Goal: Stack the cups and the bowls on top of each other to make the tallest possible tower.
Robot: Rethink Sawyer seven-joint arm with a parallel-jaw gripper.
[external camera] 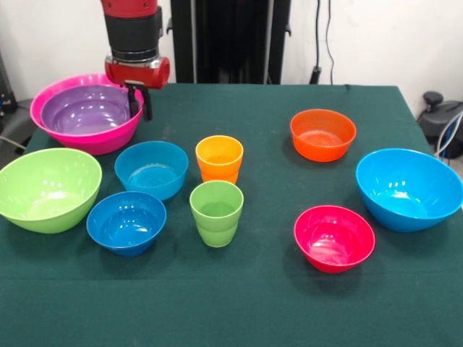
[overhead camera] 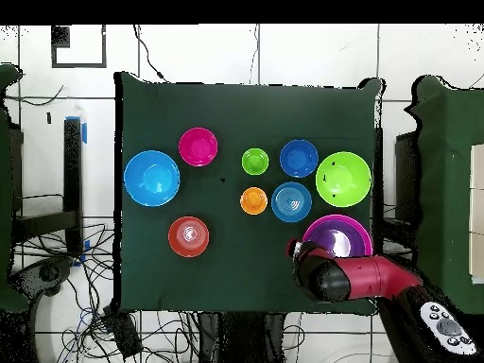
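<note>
The big pink bowl (external camera: 90, 142) is the widest base to start the tower with, so my gripper will grab it by its rim (external camera: 137, 95) next.
The purple bowl (external camera: 83, 112) sits nested in the big pink bowl (external camera: 90, 142) at the table's far left; in the overhead view this pair (overhead camera: 338, 234) is at the lower right. My gripper (external camera: 139, 103) hangs at the pink bowl's right rim, fingers slightly apart and empty. The orange cup (external camera: 219, 159) and the lime green cup (external camera: 216, 213) stand upright mid-table. Around them stand separately the lime green bowl (external camera: 47, 188), teal bowl (external camera: 150, 170), dark blue bowl (external camera: 126, 223), orange bowl (external camera: 323, 134), sky blue bowl (external camera: 409, 188) and red-pink bowl (external camera: 334, 238).
A dark green cloth (external camera: 253, 303) covers the table. The black pedestal (external camera: 231, 40) stands behind the far edge. In the overhead view the red arm (overhead camera: 364, 277) reaches in from the lower right, beside the nested bowls.
</note>
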